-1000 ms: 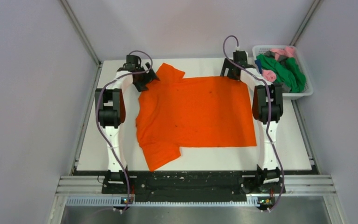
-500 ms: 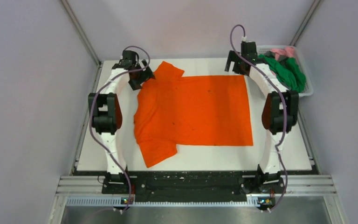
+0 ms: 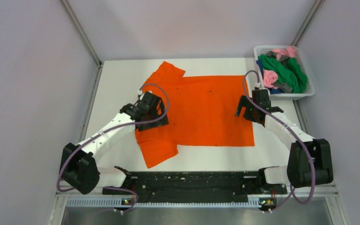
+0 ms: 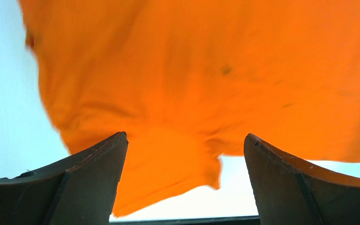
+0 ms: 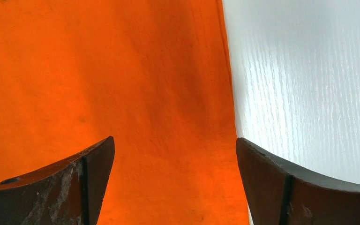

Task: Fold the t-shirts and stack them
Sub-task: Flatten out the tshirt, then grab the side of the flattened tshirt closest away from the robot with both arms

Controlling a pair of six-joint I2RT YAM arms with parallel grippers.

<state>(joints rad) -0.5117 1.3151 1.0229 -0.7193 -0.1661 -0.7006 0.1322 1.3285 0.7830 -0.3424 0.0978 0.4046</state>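
Next, my left gripper grabs the orange t-shirt's front sleeve at its outer end corner (image 3: 149, 165) (image 4: 119, 212), to fold the sleeve and front side inward.
A bright orange t-shirt (image 3: 201, 108) lies spread flat on the white table, one sleeve at the back left and one at the front left. My left gripper (image 3: 153, 115) hovers over the shirt's left edge near the front sleeve; its jaws stand wide open and empty, with the orange cloth (image 4: 201, 75) below them. My right gripper (image 3: 249, 111) is over the shirt's right hem, open and empty; the hem edge (image 5: 227, 84) runs between its jaws. Green, pink, blue and grey t-shirts (image 3: 283, 72) are piled in the basket.
A white mesh basket (image 3: 308, 91) stands at the back right corner, on the table. The white table (image 3: 117, 79) shows bare around the shirt. Grey walls enclose the sides and back. The black base rail (image 3: 192, 180) runs along the near edge.
Both arms have swung from the shirt's far corners toward the near side, now low over the shirt's left and right edges. The shirt lies as flat as before and has shifted a little left.
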